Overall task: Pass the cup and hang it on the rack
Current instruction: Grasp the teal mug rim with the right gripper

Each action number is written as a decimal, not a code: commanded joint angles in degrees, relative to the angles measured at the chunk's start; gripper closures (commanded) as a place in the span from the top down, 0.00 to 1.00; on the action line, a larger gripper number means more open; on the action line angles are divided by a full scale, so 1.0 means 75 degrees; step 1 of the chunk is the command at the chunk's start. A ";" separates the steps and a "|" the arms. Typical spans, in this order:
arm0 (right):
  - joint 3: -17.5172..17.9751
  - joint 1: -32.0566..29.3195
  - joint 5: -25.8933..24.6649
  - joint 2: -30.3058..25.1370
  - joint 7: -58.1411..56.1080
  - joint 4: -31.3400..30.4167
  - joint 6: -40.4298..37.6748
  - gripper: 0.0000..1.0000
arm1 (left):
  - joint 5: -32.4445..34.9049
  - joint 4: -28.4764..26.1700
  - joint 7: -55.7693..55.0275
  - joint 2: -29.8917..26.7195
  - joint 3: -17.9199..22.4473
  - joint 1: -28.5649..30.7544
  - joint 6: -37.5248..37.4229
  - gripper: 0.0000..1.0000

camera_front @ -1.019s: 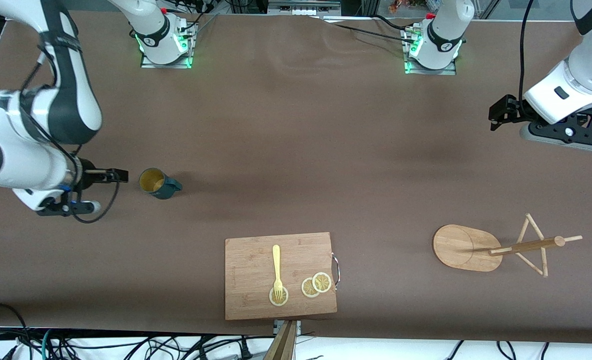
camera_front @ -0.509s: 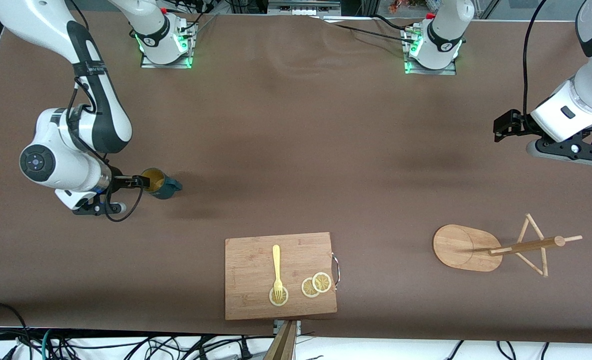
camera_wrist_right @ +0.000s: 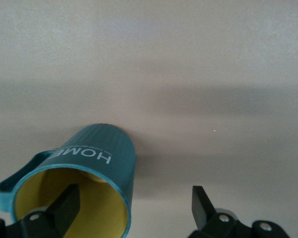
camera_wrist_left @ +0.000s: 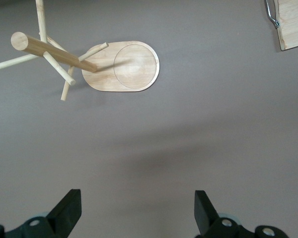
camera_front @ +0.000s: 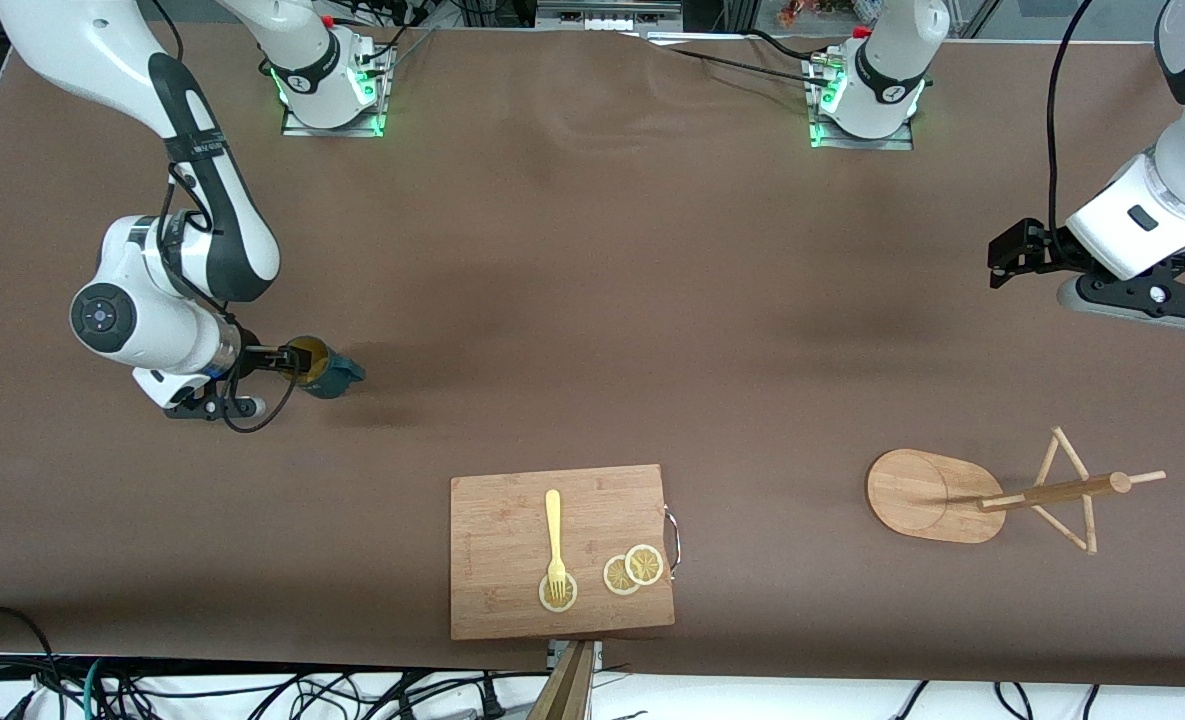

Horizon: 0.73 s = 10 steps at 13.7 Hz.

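Note:
The right gripper grabs the cup by its rim (camera_wrist_right: 120, 194) next, which leaves the cup's handle (camera_wrist_right: 21, 173) free to hang on the rack.
The cup (camera_front: 334, 377), dark teal with a yellow inside, stands on the table toward the right arm's end, its handle pointing toward the left arm's end. My right gripper (camera_front: 292, 361) is open at its rim. In the right wrist view one finger sits inside the cup (camera_wrist_right: 97, 158) and the other outside its wall, with the right gripper (camera_wrist_right: 134, 208) straddling the wall. The rack (camera_front: 932, 495) stands toward the left arm's end, nearer the front camera. My left gripper (camera_front: 1000, 256) is open and empty, up over the table beside the rack (camera_wrist_left: 124, 67); it waits (camera_wrist_left: 137, 208).
A bamboo cutting board (camera_front: 502, 590) lies near the table's front edge in the middle, with a yellow fork (camera_front: 553, 535) and lemon slices (camera_front: 634, 568) on it. Its corner and metal handle show in the left wrist view (camera_wrist_left: 294, 22).
My right arm has moved toward the cup and its open fingers now straddle the cup's rim. The left gripper has shifted only slightly.

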 commanded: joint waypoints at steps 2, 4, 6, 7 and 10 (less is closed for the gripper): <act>0.0004 -0.0008 0.0113 -0.0115 0.0092 -0.0345 0.0350 0.60 | -0.0201 0.0205 0.0095 0.0097 0.0005 0.0009 -0.0016 1.00; 0.0004 0.0004 0.0113 -0.0139 0.0314 -0.0310 0.0291 0.02 | -0.0201 0.0217 0.0095 0.0097 0.0005 -0.0002 -0.0016 1.00; 0.0027 0.0016 0.0113 -0.0162 0.0444 -0.0298 0.0291 0.00 | -0.0201 0.0217 0.0095 0.0097 0.0005 0.0009 -0.0016 1.00; 0.0062 0.0016 0.0113 -0.0162 0.0444 -0.0286 0.0291 0.00 | -0.0201 0.0217 0.0095 0.0097 0.0005 0.0009 -0.0016 1.00; 0.0062 0.0016 0.0381 -0.0139 0.0445 -0.0193 0.0314 0.00 | -0.0201 0.0217 0.0095 0.0097 0.0005 -0.0002 -0.0016 1.00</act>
